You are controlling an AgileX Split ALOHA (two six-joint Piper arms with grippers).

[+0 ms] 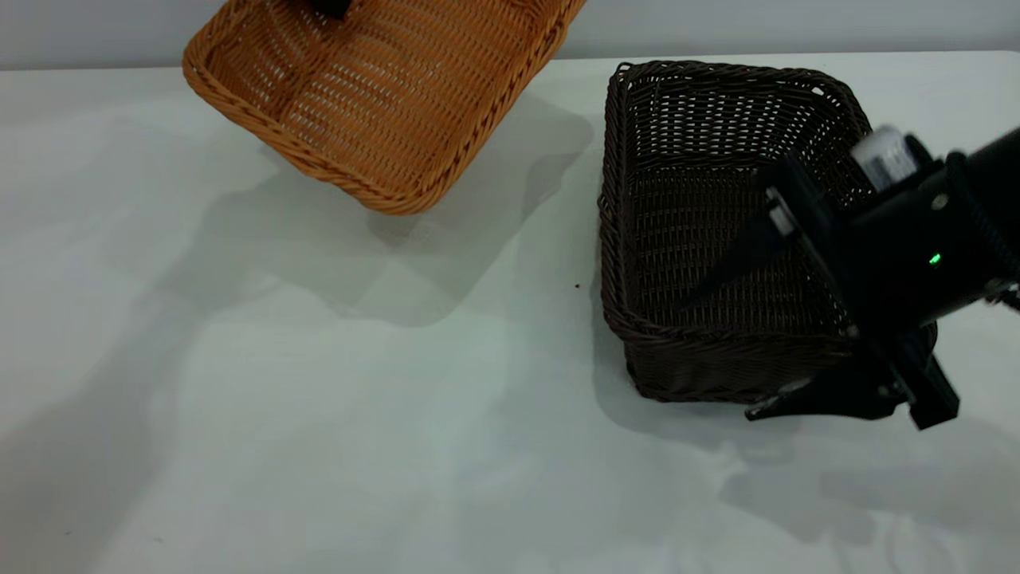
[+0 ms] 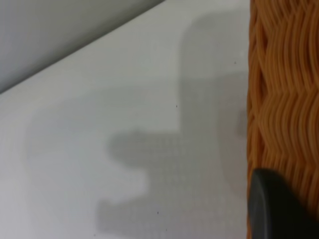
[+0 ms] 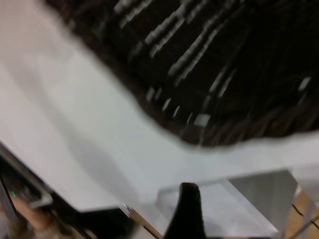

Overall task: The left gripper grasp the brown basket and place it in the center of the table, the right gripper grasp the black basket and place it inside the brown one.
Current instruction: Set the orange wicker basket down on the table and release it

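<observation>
My right gripper grabs the black basket by its thin woven side [image 1: 765, 346] next, since the black basket spreads far wider than my right gripper opens.
The orange basket [image 1: 382, 96] hangs tilted above the far left of the table [image 1: 319, 446], casting a shadow below it. The left gripper [image 1: 331, 6] shows only as a dark tip at the basket's far rim and is shut on it. In the left wrist view one dark finger [image 2: 274, 209] presses against the orange weave [image 2: 284, 89]. The black basket [image 1: 717, 231] stands on the table at the right. The right gripper [image 1: 721, 357] is open and hovers above its right side. The right wrist view shows one finger [image 3: 187, 214] below the dark weave [image 3: 224, 74].
A grey wall [image 1: 797, 24] runs behind the table's far edge. White tabletop stretches bare across the middle and front left. A tiny dark speck [image 1: 577, 285] lies left of the black basket. The right wrist view shows the table's edge and things beyond it [image 3: 20, 199].
</observation>
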